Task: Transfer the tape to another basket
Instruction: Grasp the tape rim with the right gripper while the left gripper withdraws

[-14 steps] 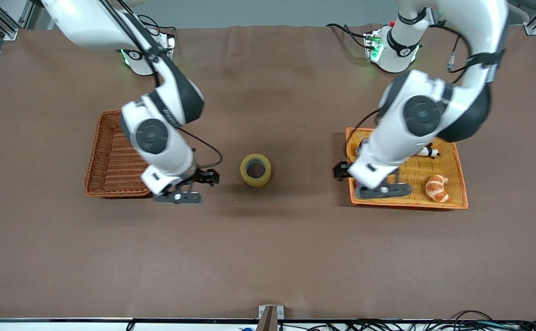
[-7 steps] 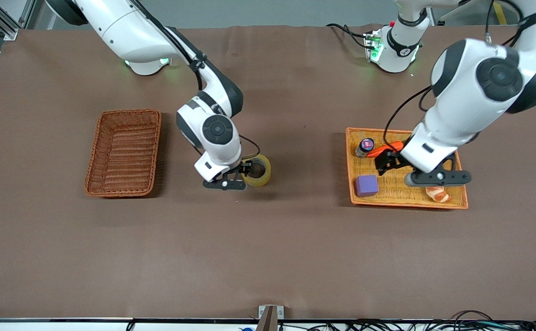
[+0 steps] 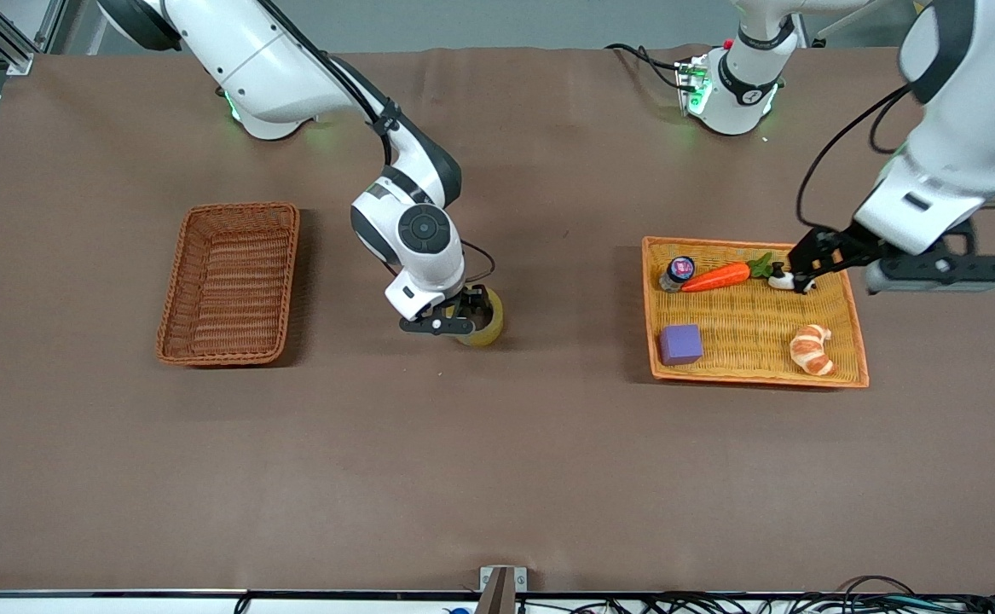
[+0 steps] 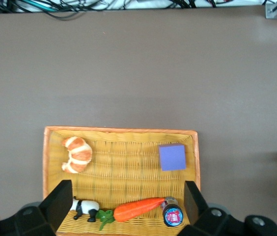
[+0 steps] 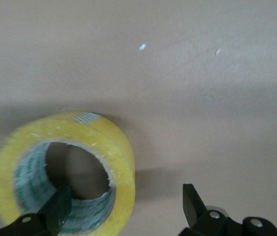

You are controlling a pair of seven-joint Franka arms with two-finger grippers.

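I should move the tape into the reddish-brown wicker basket, so next I should grab the tape by its yellow ring side [image 5: 124, 172] with my right gripper.
The tape [image 3: 490, 327], a yellowish roll with a wide hole, lies flat on the brown table mid-way between the two baskets. My right gripper [image 3: 470, 312] is down on it and open. In the right wrist view one finger [image 5: 57, 206] is inside the hole of the tape [image 5: 121, 162] and the other finger [image 5: 192, 201] is outside its wall. The reddish-brown wicker basket [image 3: 228, 281] stands empty toward the right arm's end. My left gripper [image 3: 806, 266] is open and empty, up over the orange-rimmed tray [image 3: 757, 376].
The tray [image 4: 46, 162] holds a carrot [image 3: 714, 275], a small jar [image 3: 678, 270], a toy panda [image 3: 783, 278], a purple cube [image 3: 680, 344] and a croissant [image 3: 811, 349]. Cables run along the table's edge nearest the front camera.
My right gripper has moved from beside the reddish-brown basket to the tape and come down astride its wall. My left arm has risen and swung toward its own end, uncovering the tray.
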